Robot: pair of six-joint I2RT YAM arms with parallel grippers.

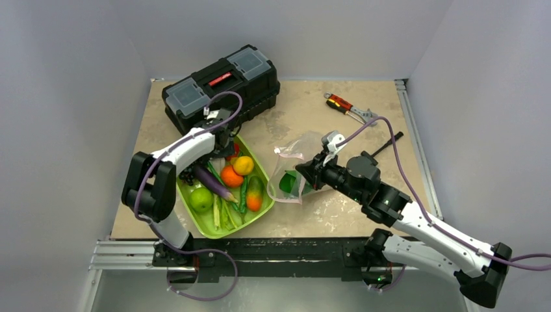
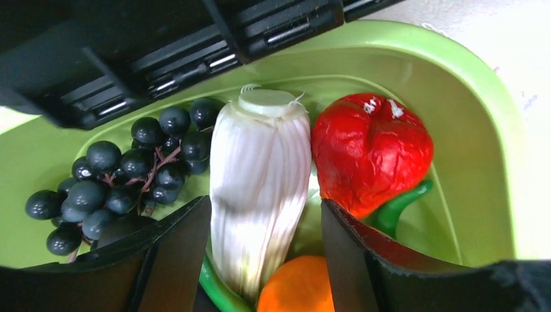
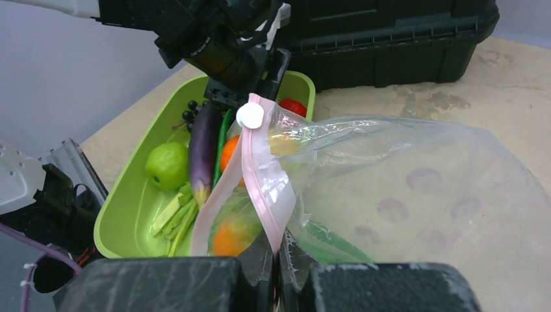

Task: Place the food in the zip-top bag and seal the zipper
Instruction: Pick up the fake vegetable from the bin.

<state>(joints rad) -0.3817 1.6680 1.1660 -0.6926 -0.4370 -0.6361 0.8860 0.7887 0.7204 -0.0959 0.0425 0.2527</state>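
Note:
The left gripper grips the celery across its pale sides next, behind the celery's blunt root end (image 1: 219, 161) (image 2: 260, 173). That end stays free to enter the zip-top bag.
The food lies in a lime-green tray (image 1: 201, 224): green apple (image 1: 201, 199), purple eggplant (image 1: 213, 182), an orange, a yellow fruit (image 1: 231, 176), green beans (image 3: 175, 211). My left gripper (image 2: 263, 214) is open at the tray's far end, its fingers on either side of the celery, with a gap on the right side. Black grapes (image 2: 123, 175) and a red pepper (image 2: 370, 153) flank it. My right gripper (image 3: 276, 253) is shut on the pink zipper (image 3: 260, 175) of the clear zip-top bag (image 3: 390, 182), holding its mouth up toward the tray. Something green (image 1: 286, 184) lies inside the bag.
A black toolbox (image 1: 221, 84) stands just behind the tray, close over my left gripper. Red-handled pliers (image 1: 347, 107) and a thin black tool (image 1: 390, 140) lie at the back right. Grey walls close in on both sides of the table.

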